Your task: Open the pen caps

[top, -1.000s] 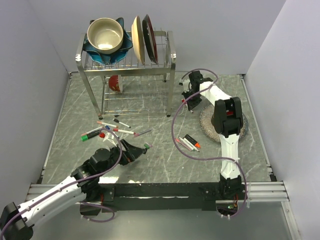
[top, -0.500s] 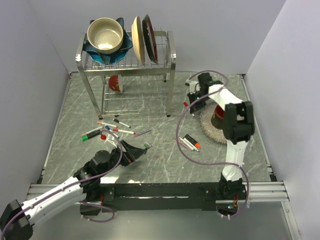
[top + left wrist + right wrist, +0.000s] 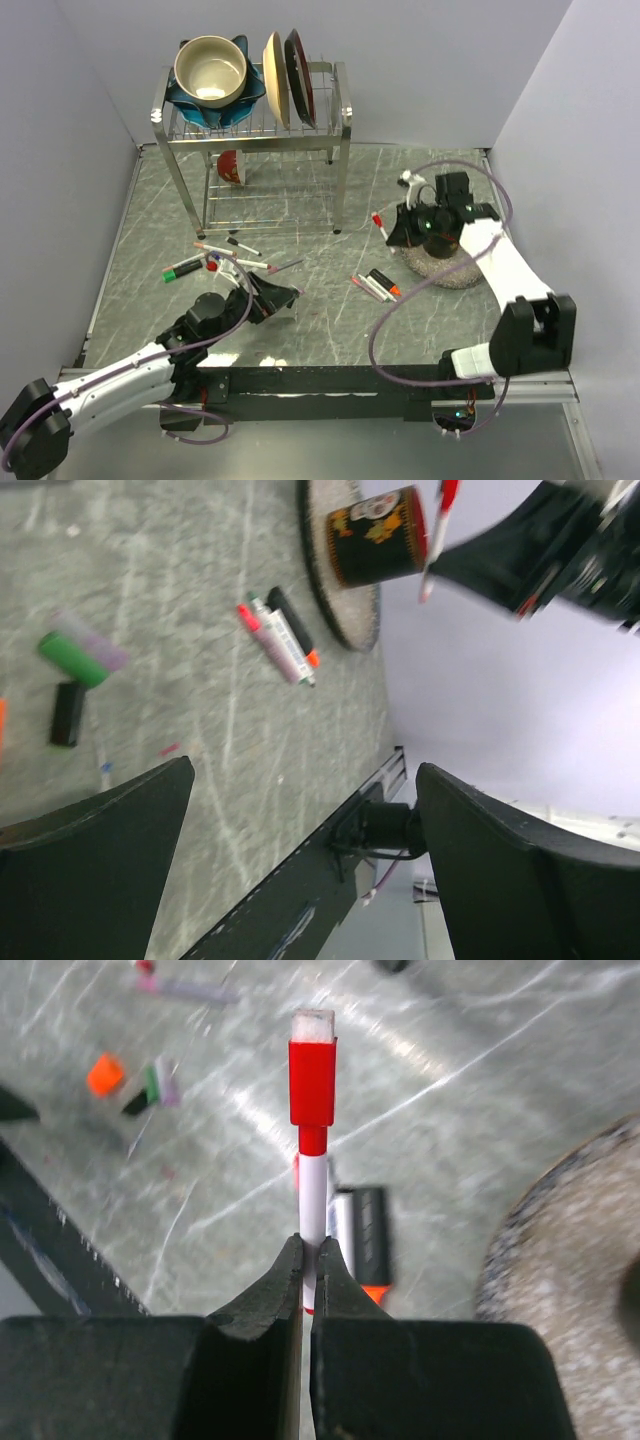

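The red cap (image 3: 312,1082) at the pen's outer end is the part my left gripper will grab next, to pull the cap off. My right gripper keeps the pen's white body.
My right gripper (image 3: 311,1250) is shut on a white-barrelled pen (image 3: 313,1195) with a red cap (image 3: 312,1082) on its outer end. It holds the pen in the air left of the round mat, as the top view shows (image 3: 393,232). My left gripper (image 3: 283,296) is open and empty, low over the table's front middle; its jaws stand wide apart in the left wrist view (image 3: 300,880). Four pens (image 3: 378,287) lie together between the arms. Several more pens (image 3: 222,260) lie in a loose cluster at the left. A green pen piece (image 3: 75,655) and a black cap (image 3: 67,712) lie on the table.
A metal dish rack (image 3: 345,130) with bowls and plates stands at the back. A round woven mat (image 3: 455,270) at the right carries a dark printed cup (image 3: 375,522). An orange cap (image 3: 103,1073) lies loose. Grey walls close in both sides.
My right arm has swung from beside the rack toward the front right, carrying the red-capped pen over to the mat's left edge. My left gripper has shifted slightly to the right.
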You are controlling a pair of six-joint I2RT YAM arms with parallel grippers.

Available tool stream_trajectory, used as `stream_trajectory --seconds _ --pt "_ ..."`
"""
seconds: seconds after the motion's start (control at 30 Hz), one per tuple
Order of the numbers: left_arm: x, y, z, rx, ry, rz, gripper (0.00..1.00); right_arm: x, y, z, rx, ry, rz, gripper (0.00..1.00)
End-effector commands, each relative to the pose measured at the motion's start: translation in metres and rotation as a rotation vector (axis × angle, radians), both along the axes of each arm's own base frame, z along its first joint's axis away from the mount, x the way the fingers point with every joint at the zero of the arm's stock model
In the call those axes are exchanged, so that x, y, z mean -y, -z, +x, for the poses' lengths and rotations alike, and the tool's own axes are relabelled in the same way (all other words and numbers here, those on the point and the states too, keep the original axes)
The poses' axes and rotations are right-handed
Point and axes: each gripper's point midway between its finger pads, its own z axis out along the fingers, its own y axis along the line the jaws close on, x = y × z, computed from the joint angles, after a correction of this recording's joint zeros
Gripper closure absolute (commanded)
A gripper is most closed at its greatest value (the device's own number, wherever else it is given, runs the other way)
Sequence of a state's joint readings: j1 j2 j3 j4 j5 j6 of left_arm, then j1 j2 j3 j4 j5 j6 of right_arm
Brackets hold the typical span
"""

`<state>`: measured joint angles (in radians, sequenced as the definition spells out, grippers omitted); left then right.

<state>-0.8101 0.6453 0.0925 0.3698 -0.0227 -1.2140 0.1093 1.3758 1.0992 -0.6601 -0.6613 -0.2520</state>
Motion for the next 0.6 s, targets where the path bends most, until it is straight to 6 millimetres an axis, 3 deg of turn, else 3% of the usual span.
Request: stream_trajectory --seconds 0.0,0.17,0.3,0.57 --pt "0.013 -0.066 0.015 0.16 0.004 -0.114 0.01 -0.015 -0.004 -0.041 0.064 -0.136 0.038 1.0" --pt "0.029 -0.083 0.043 0.164 -0.048 -0.08 0.0 -0.039 -0.008 -0.075 0.102 -0.316 0.087 1.0" --pt "0.048 -0.084 0.063 0.113 -0.061 -0.067 0.01 -0.051 -0.004 -0.085 0.079 -0.383 0.094 1.0" --pt "0.101 -0.076 0.079 0.065 0.006 -0.029 0.17 -0.064 0.0 -0.093 0.076 -0.438 0.087 1.0"
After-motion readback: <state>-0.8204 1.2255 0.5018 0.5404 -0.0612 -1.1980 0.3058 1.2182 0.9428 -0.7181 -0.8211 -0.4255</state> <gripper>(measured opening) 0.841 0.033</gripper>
